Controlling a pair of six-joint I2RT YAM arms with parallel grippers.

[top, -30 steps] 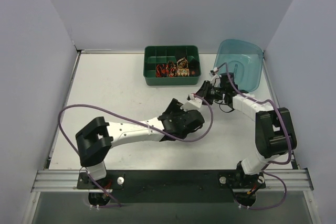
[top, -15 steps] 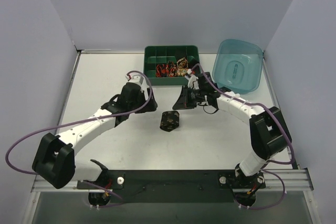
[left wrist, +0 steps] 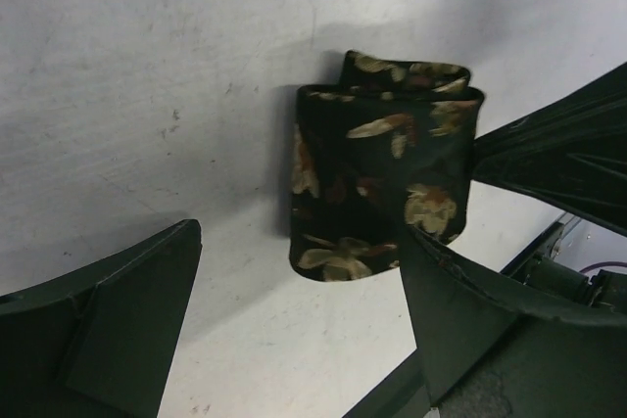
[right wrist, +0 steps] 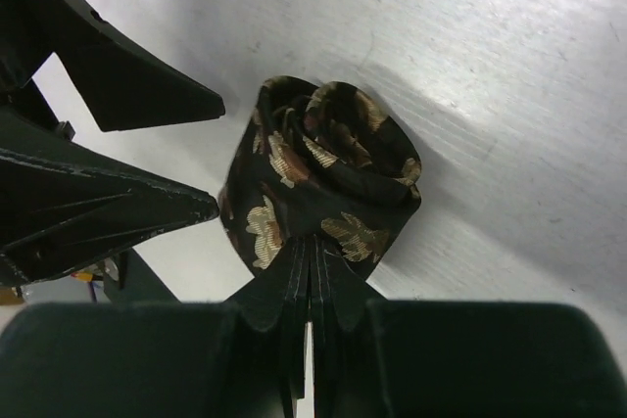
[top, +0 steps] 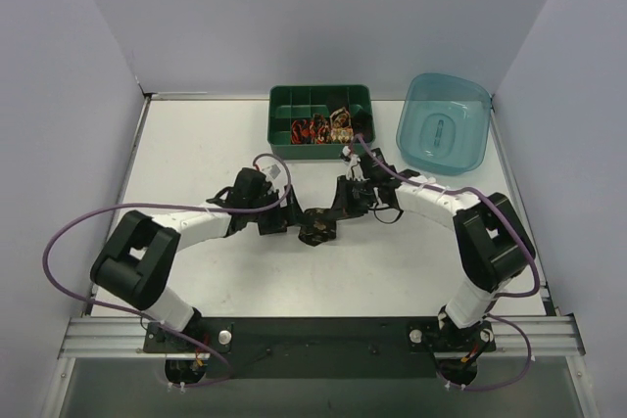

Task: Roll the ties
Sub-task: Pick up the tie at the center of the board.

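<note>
Next, my left gripper takes hold of the rolled tie by the coil's near end [top: 307,229] [left wrist: 342,248], which leaves the tie's other end free to hand over.
A rolled tie [top: 315,227], black with gold and red motifs, lies as a coil on the white table. It also shows in the left wrist view [left wrist: 377,193] and the right wrist view [right wrist: 323,173]. My left gripper [top: 287,220] is open just left of the coil; in its own view [left wrist: 299,232] the coil's near end sits between the fingertips. My right gripper [top: 338,210] is shut, its joined tips [right wrist: 312,259] touching the coil's right side. I cannot tell whether fabric is pinched. More rolled ties [top: 323,129] sit in the green tray. No long strip is in view.
The dark green compartment tray [top: 319,92] stands at the back centre. The translucent teal tub [top: 443,124] stands at the back right. The left gripper's fingers [right wrist: 118,75] crowd the coil's left side in the right wrist view. Purple cables loop beside both arms.
My left gripper swung away to the back left, then came in beside the coil. My right gripper moved from the tub down to the coil's right side. The coil lies uncovered.
</note>
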